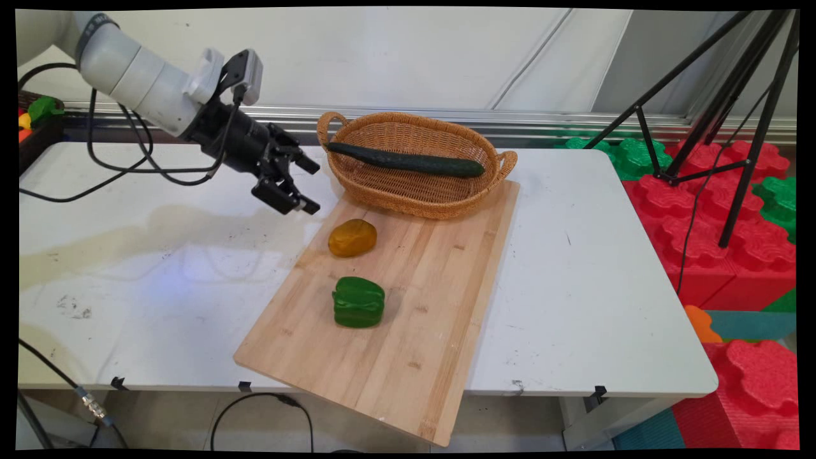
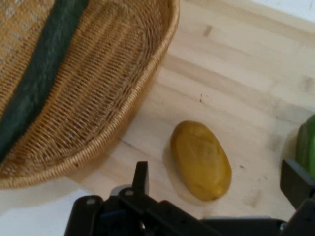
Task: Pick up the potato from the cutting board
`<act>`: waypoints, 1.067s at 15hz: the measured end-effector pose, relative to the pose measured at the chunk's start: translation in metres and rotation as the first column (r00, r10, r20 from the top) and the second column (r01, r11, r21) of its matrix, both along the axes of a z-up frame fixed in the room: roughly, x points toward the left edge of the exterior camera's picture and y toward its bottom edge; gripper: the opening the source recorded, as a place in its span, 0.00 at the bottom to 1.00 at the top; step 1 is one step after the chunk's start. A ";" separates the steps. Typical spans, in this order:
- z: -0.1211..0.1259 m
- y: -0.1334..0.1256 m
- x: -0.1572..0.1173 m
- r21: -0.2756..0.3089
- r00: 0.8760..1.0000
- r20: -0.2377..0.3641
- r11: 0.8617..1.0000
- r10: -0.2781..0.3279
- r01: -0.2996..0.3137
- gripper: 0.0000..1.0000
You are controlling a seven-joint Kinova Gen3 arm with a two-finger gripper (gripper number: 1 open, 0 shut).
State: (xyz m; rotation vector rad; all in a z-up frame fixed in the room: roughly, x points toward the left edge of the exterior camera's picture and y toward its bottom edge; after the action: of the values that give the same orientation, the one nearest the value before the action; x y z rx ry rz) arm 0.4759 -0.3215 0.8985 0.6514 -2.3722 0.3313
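My gripper will next grab the yellow-brown potato around its rounded middle (image 1: 352, 238). It will then lift the potato into the wicker basket (image 1: 382, 185).
My gripper (image 1: 311, 189) hangs open and empty above the table, just left of the wicker basket (image 1: 382, 185) and up-left of a yellow-brown potato (image 1: 352, 238). In the hand view the potato (image 2: 201, 160) lies on the wooden cutting board (image 2: 236, 83) between my spread fingers (image 2: 141, 177), still well below them. A dark green cucumber (image 1: 405, 160) lies lengthwise in the basket (image 2: 98, 113); it shows as a dark band (image 2: 34, 83) in the hand view. A green bell pepper (image 1: 359, 302) stands on the board nearer the front, with its edge (image 2: 307, 147) at the right of the hand view.
The cutting board (image 1: 433, 293) lies diagonally and overhangs the table's front edge. A black tripod (image 1: 733, 127) and red and green foam blocks (image 1: 720, 210) stand off the table's right side. A dark tray with toy food (image 1: 35, 121) sits at the far left. Black cables hang from the arm.
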 end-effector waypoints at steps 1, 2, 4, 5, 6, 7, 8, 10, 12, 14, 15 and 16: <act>-0.004 0.003 0.001 0.012 1.000 0.004 1.000 0.005 -0.005 1.00; -0.008 0.004 0.000 0.021 1.000 0.006 1.000 0.012 -0.012 1.00; -0.015 0.005 -0.002 0.037 1.000 0.007 0.999 0.023 -0.024 1.00; -0.020 0.005 -0.003 0.045 0.999 0.009 0.998 0.032 -0.033 1.00; -0.026 0.005 -0.005 0.055 0.999 0.011 0.998 0.043 -0.044 1.00; -0.034 0.004 -0.007 0.068 0.998 0.013 0.996 0.059 -0.059 1.00; -0.041 0.004 -0.009 0.077 0.997 0.016 0.995 0.069 -0.070 1.00; -0.055 0.001 -0.014 0.094 0.996 0.017 0.991 0.092 -0.093 1.00; -0.065 -0.001 -0.019 0.105 0.994 0.014 0.989 0.108 -0.108 1.00; -0.075 -0.004 -0.023 0.115 0.992 0.008 0.985 0.124 -0.124 1.00; -0.081 -0.006 -0.026 0.121 0.991 0.004 0.984 0.134 -0.134 1.00; -0.087 -0.008 -0.029 0.127 0.989 0.000 0.981 0.145 -0.144 1.00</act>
State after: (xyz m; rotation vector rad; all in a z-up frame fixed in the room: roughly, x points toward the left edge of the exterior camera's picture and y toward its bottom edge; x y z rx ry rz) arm 0.4469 -0.3290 0.8117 0.8860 -2.3565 0.2401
